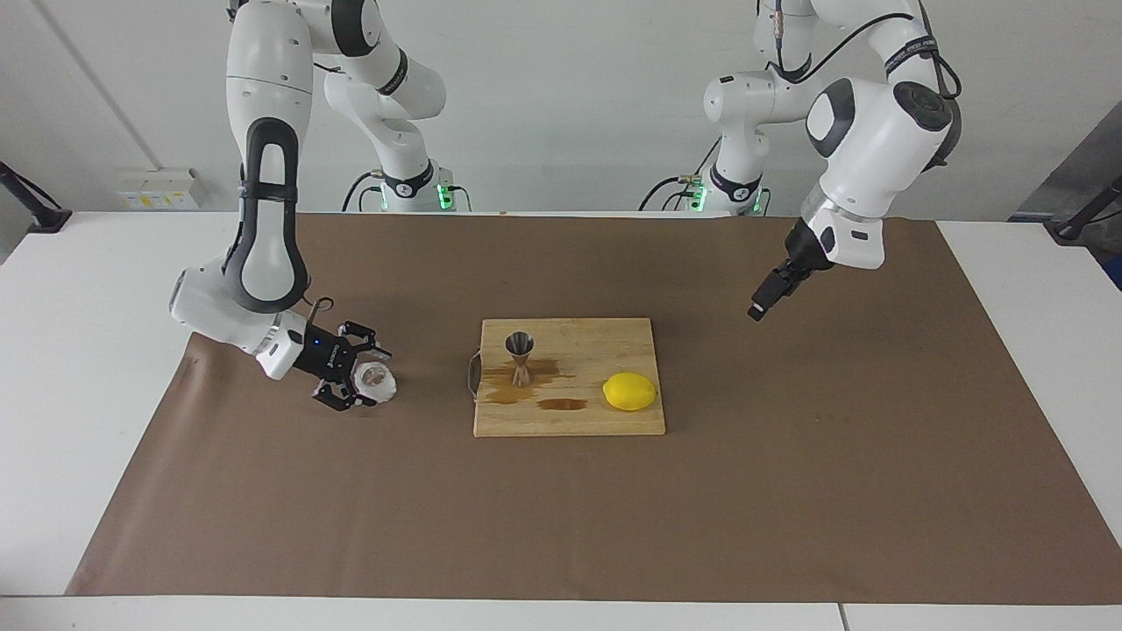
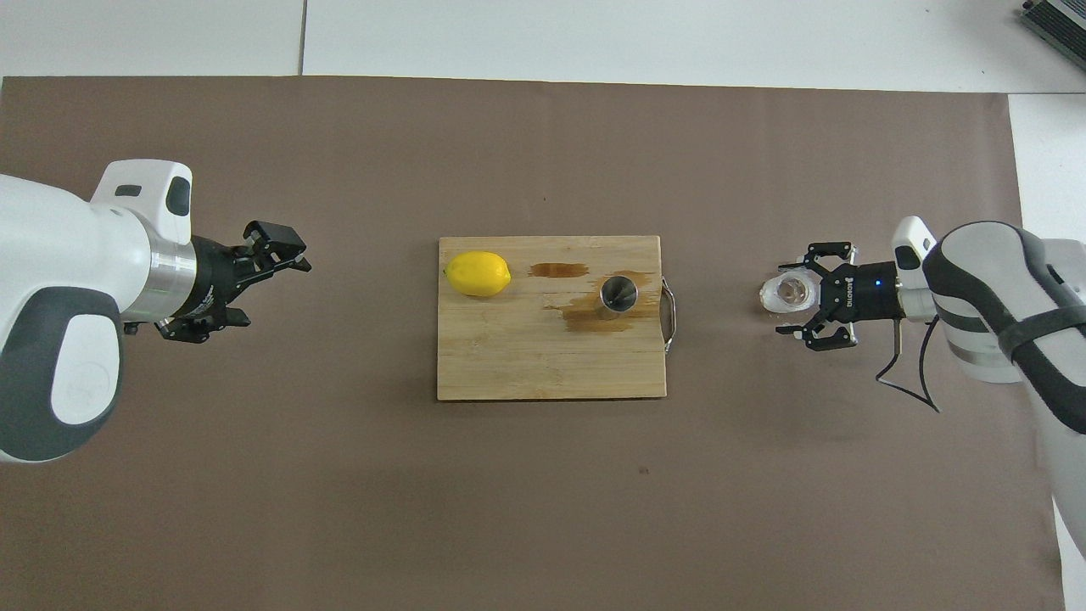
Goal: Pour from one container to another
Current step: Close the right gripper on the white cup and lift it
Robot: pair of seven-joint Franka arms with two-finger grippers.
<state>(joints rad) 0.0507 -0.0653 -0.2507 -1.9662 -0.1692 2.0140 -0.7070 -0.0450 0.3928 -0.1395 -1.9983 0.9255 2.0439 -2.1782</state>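
Observation:
My right gripper should close on the cup now. Its fingers reach past the middle of the glass cup (image 2: 788, 294) on both sides, so they would hold it.
The squat, bumpy glass cup (image 1: 376, 383) (image 2: 788, 294) stands on the brown mat toward the right arm's end of the table. My right gripper (image 1: 358, 382) (image 2: 784, 299) is low at the cup, open, with a fingertip on each side of it; I cannot tell whether they touch it. The steel jigger (image 1: 521, 358) (image 2: 618, 293) stands upright on the wooden board (image 1: 570, 422) (image 2: 509, 365), by a wet brown stain. My left gripper (image 1: 759, 308) (image 2: 273, 291) hangs open and empty over the mat, off the board toward the left arm's end.
A yellow lemon (image 1: 630, 391) (image 2: 478, 274) lies on the board at the end toward the left arm. The board has a metal handle (image 1: 472, 375) (image 2: 670, 316) on the end toward the cup. Brown mat covers most of the white table.

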